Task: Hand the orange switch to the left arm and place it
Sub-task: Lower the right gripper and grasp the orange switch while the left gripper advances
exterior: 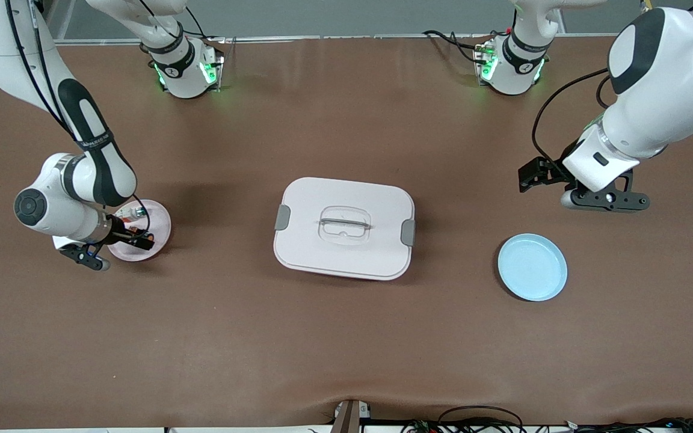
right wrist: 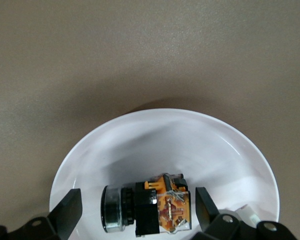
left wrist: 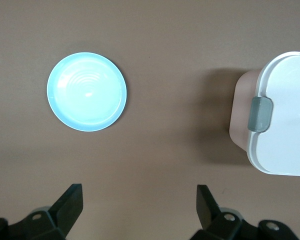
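Observation:
My right gripper closes on the switch now, since its fingers reach into the pink plate beside both ends of the orange switch [right wrist: 150,207].
The orange switch [right wrist: 150,207] lies on its side in the pink plate [right wrist: 165,145], black body with an orange-marked rear. My right gripper [right wrist: 137,212] is open, with one finger on each side of the switch and not touching it. In the front view the right gripper [exterior: 141,239] is low over the pink plate [exterior: 163,225] at the right arm's end of the table, and the switch [exterior: 135,231] barely shows. My left gripper [left wrist: 139,205] is open and empty, up in the air [exterior: 542,174] at the left arm's end. The white box [exterior: 310,204] stands mid-table.
A blue plate [exterior: 532,267] lies toward the left arm's end, nearer the front camera than the left gripper; it also shows in the left wrist view [left wrist: 86,91], as does the box [left wrist: 285,125]. A small white part with a green tip [exterior: 136,211] also lies in the pink plate.

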{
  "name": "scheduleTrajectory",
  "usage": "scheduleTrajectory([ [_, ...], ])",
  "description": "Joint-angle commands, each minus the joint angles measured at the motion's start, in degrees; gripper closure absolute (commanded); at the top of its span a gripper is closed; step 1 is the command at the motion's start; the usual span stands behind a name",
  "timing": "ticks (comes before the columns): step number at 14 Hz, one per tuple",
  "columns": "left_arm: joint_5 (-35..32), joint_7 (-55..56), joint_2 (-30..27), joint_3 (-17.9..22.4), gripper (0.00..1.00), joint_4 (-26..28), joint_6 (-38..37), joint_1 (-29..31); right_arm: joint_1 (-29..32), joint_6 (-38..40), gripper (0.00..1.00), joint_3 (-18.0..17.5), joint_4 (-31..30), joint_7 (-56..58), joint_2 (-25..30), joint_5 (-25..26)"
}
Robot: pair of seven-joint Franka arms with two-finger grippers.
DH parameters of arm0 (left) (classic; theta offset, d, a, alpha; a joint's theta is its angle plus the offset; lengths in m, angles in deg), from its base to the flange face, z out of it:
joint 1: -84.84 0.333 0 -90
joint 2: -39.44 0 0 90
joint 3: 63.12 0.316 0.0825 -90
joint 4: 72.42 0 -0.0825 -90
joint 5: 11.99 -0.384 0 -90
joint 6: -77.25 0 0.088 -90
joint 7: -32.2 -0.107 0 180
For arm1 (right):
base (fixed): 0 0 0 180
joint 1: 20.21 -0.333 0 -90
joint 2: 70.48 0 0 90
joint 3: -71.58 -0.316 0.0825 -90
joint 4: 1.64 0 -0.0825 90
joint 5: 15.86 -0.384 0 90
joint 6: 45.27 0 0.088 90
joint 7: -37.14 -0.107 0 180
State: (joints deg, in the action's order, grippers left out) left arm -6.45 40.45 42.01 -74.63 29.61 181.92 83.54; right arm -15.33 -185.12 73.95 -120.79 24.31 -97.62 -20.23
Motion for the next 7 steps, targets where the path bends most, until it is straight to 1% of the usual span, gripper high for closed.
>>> scheduleTrajectory([
  [1,-0.09,-0.70,0.34,-0.18,0.00,-0.78,0.10,0.33,0.21,-0.08,0.00,0.09,0.06,3.23,-0.02,-0.11],
  [7,-0.09,-0.70,0.25,-0.18,0.00,-0.52,-0.08,0.33,0.22,-0.16,0.00,0.09,-0.90,3.60,0.07,-0.11],
])
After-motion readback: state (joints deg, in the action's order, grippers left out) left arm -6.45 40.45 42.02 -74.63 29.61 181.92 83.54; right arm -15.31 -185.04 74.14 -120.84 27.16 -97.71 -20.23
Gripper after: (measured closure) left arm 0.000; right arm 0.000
